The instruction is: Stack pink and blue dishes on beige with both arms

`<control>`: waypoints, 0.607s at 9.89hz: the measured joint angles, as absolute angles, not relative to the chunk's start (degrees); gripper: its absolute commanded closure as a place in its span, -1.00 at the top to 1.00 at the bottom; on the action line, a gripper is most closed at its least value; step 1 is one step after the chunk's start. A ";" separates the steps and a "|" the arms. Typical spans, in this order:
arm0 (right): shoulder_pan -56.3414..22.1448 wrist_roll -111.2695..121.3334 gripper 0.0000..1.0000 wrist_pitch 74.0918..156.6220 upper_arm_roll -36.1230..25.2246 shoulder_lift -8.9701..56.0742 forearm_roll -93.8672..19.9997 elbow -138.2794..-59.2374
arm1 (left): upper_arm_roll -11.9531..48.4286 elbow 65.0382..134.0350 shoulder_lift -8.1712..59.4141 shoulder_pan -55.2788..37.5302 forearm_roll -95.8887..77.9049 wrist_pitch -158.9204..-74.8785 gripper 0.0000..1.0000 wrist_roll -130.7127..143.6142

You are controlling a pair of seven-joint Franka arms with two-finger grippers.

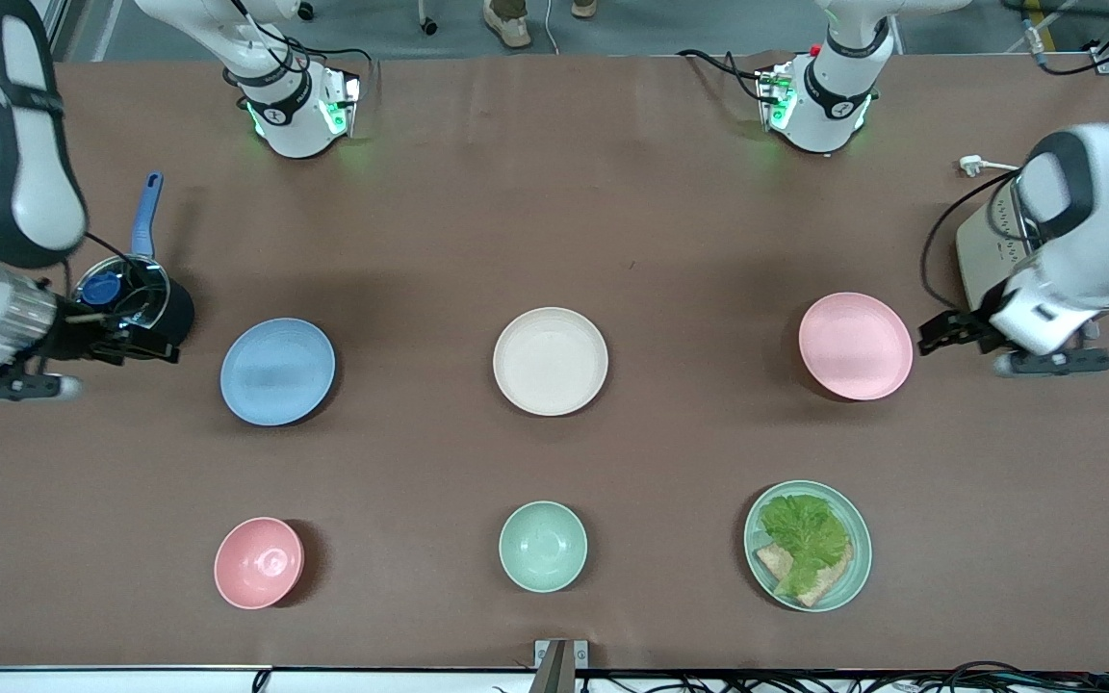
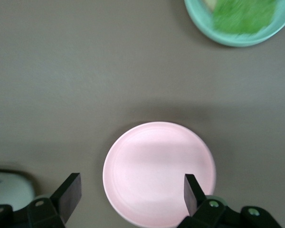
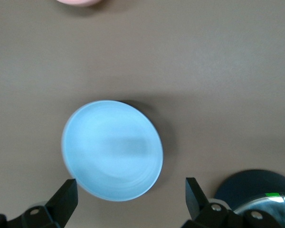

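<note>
The blue plate goes on the beige plate after the pink one, so my right gripper needs to grab it by its rim [image 1: 227, 372] [image 3: 111, 198].
Three plates lie in a row across the table's middle. The beige plate [image 1: 551, 361] is in the centre, with the blue plate [image 1: 277, 372] toward the right arm's end and the pink plate [image 1: 855, 346] toward the left arm's end. My right gripper [image 1: 155, 348] hangs open beside the blue plate [image 3: 112, 149], over a dark pot; its wrist view shows the right gripper [image 3: 130, 197] holding nothing. My left gripper [image 1: 935, 335] hangs open just off the pink plate's rim. Seen from its wrist, the left gripper [image 2: 132, 192] straddles the edge of the pink plate [image 2: 159, 171] from above, apart from it.
A black pot with a glass lid and blue handle [image 1: 131, 298] sits under the right hand. A grey appliance [image 1: 983, 255] stands under the left arm. Nearer the camera are a pink bowl [image 1: 259, 562], a mint-green bowl [image 1: 543, 546] and a mint-green plate with lettuce and bread [image 1: 808, 545].
</note>
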State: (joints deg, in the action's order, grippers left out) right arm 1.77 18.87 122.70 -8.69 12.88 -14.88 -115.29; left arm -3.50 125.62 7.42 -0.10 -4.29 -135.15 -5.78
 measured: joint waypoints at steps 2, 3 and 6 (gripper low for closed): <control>2.32 25.63 0.93 130.60 -8.96 18.08 -18.36 -119.80 | -3.52 129.40 12.83 -0.08 -4.29 -143.58 0.78 -6.96; 2.38 27.43 0.77 132.96 -8.98 20.45 -20.06 -120.76 | -3.57 130.40 15.05 0.10 -4.29 -146.93 0.68 -7.34; 2.37 29.33 0.30 134.54 -8.92 24.63 -25.18 -121.03 | -3.81 132.93 17.49 2.16 -4.29 -151.27 0.40 -9.18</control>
State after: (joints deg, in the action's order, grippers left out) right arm 2.37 29.33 134.54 -8.92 24.63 -25.18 -121.03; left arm -3.81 132.93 17.49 2.16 -4.29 -151.27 -9.18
